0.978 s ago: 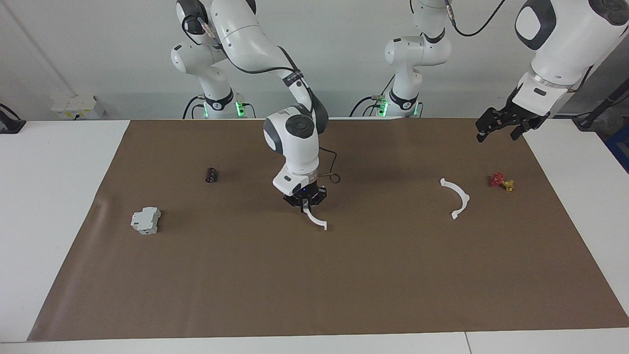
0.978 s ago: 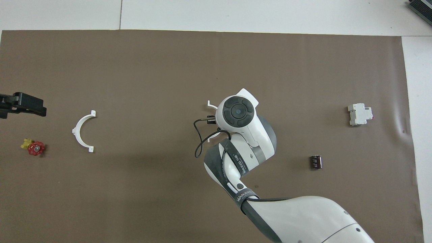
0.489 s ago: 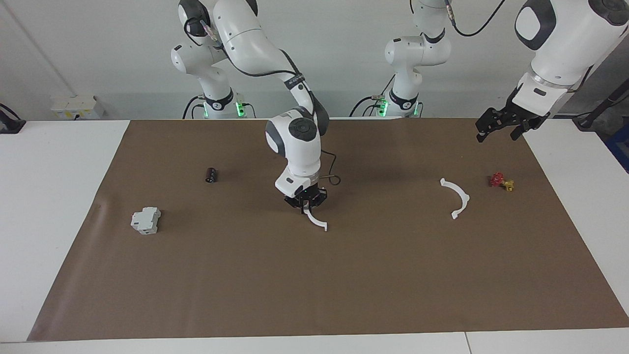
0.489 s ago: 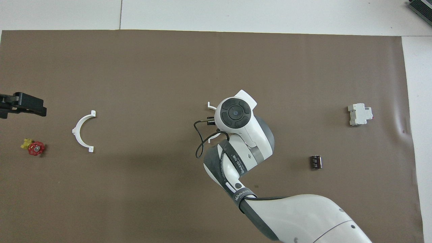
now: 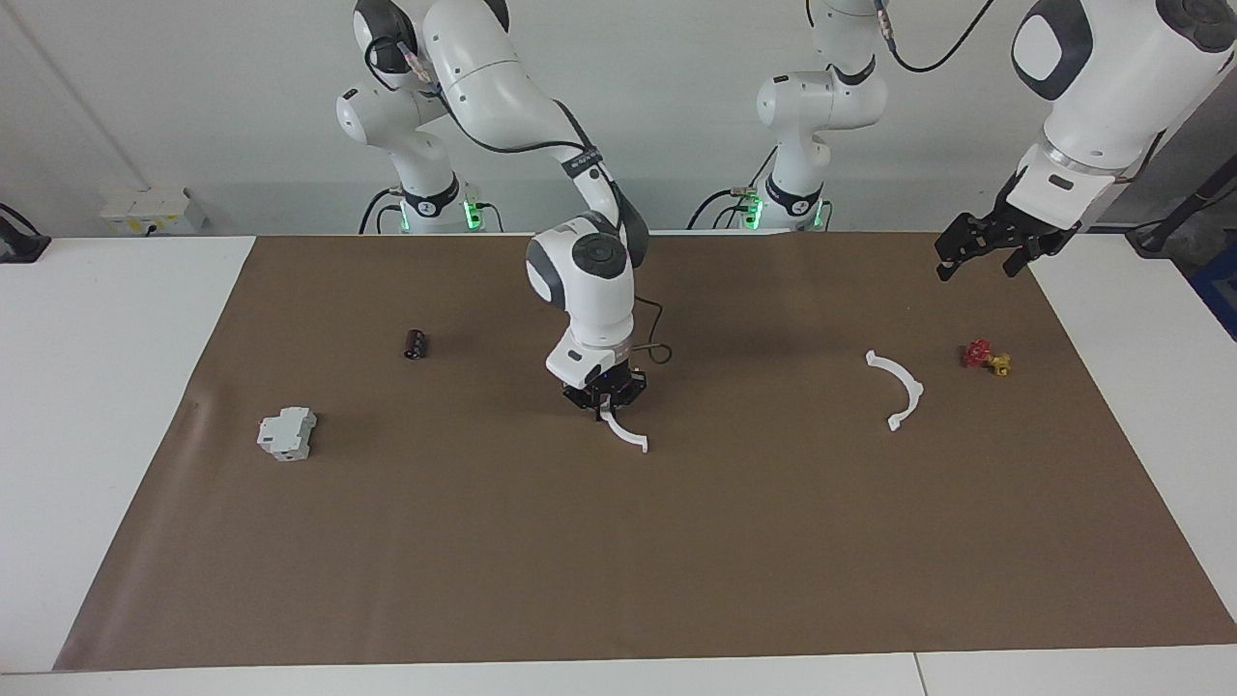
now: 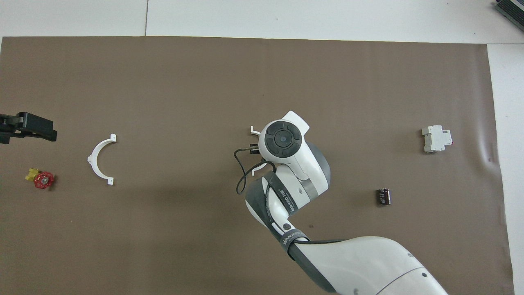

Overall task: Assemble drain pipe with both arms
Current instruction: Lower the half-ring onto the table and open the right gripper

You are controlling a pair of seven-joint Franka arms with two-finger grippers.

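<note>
The arc's end tabs sit down on the brown mat, so it is time for my right gripper to release the held arc now.
The drain pipe is in two white half-ring arcs. My right gripper point(image 5: 605, 402) is shut on one arc point(image 5: 626, 435) over the middle of the brown mat, and the arc slopes down from the fingertips toward the mat. In the overhead view the right wrist covers that gripper, and only the held arc's end tabs point(image 6: 254, 130) stick out. The other arc point(image 5: 899, 389) point(image 6: 100, 158) lies flat on the mat toward the left arm's end. My left gripper point(image 5: 978, 261) point(image 6: 25, 126) hangs open and empty in the air above that end of the mat, apart from the lying arc.
A small red-and-yellow piece point(image 5: 986, 357) point(image 6: 40, 179) lies beside the loose arc at the left arm's end. A boxy grey-white block point(image 5: 287, 432) point(image 6: 436, 138) and a small dark cylinder point(image 5: 415, 343) point(image 6: 383, 196) sit toward the right arm's end.
The right gripper has shifted slightly toward the left arm's end, carrying its arc along. The left arm and the loose arc have not moved.
</note>
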